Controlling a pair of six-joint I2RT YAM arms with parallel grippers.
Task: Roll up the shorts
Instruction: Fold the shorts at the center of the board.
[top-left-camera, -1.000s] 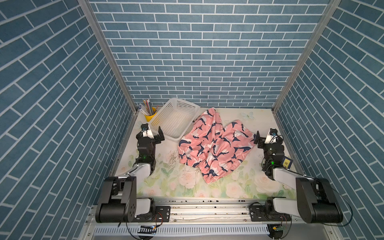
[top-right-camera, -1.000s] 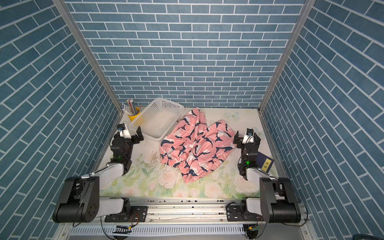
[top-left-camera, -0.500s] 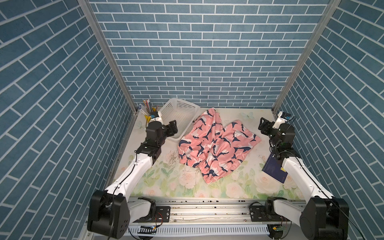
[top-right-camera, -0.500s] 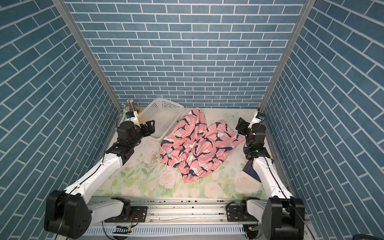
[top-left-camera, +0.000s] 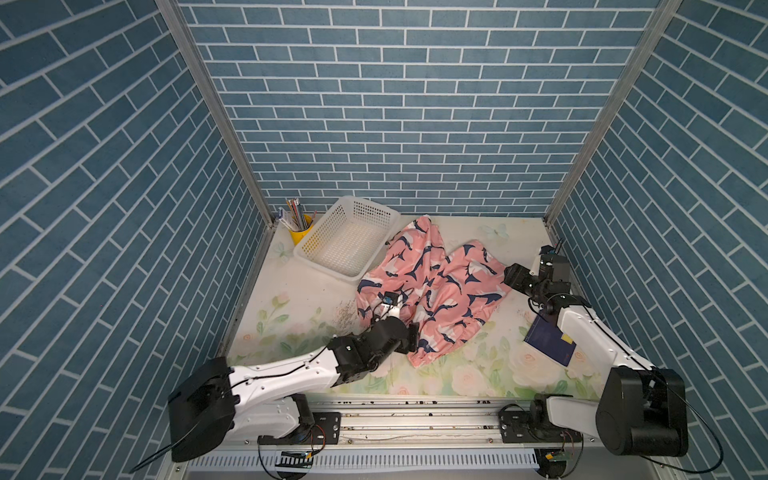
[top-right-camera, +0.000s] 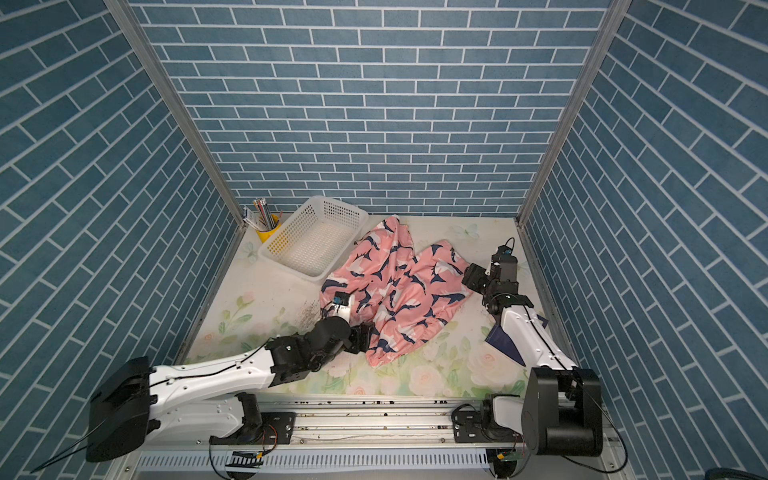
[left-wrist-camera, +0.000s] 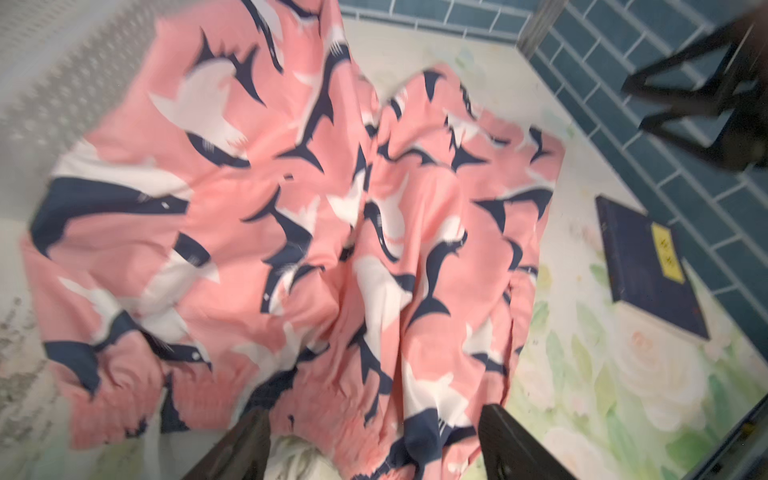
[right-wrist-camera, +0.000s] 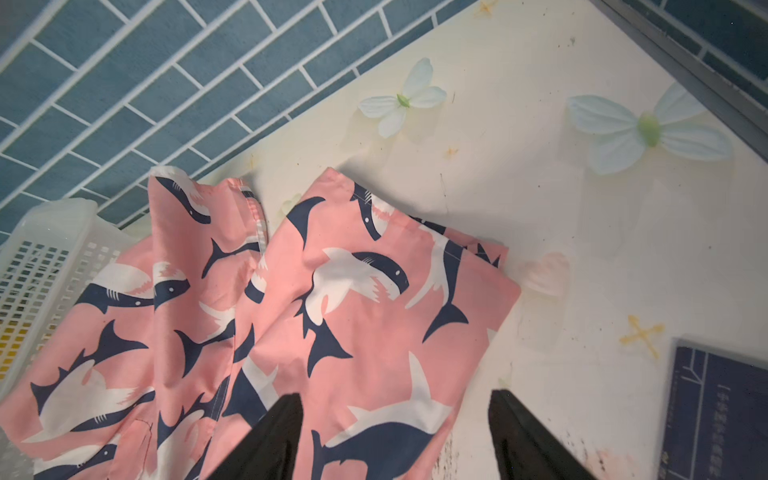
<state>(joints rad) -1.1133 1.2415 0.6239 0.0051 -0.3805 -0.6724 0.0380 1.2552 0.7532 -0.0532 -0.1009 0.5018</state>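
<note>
I will next use my left gripper to grab the shorts (top-left-camera: 432, 291) at the outer end of the gathered waistband, so one leg folds over the other for rolling.
The salmon-pink shorts (top-left-camera: 432, 291) (top-right-camera: 395, 291) with navy and white sharks lie spread and wrinkled mid-table, one leg reaching the basket. My left gripper (top-left-camera: 413, 338) (top-right-camera: 363, 336) is at their near left edge. In the left wrist view it (left-wrist-camera: 374, 413) stands open, its fingers either side of the gathered waistband of the shorts (left-wrist-camera: 291, 228). My right gripper (top-left-camera: 513, 276) (top-right-camera: 471, 276) hovers at the right edge. In the right wrist view it (right-wrist-camera: 395, 397) is open, one finger over the shorts (right-wrist-camera: 332, 311), the other over bare table.
A white plastic basket (top-left-camera: 324, 266) sits at the back left, touching the shorts. A yellow cup of pencils (top-left-camera: 300, 232) stands in the back left corner. A navy book (top-left-camera: 550, 345) (left-wrist-camera: 648, 266) lies under my right arm. Blue brick walls close in three sides.
Both arms left their folded rest poses. The left one swung in to the shorts' near edge. The right one rose, then came down at their right edge.
</note>
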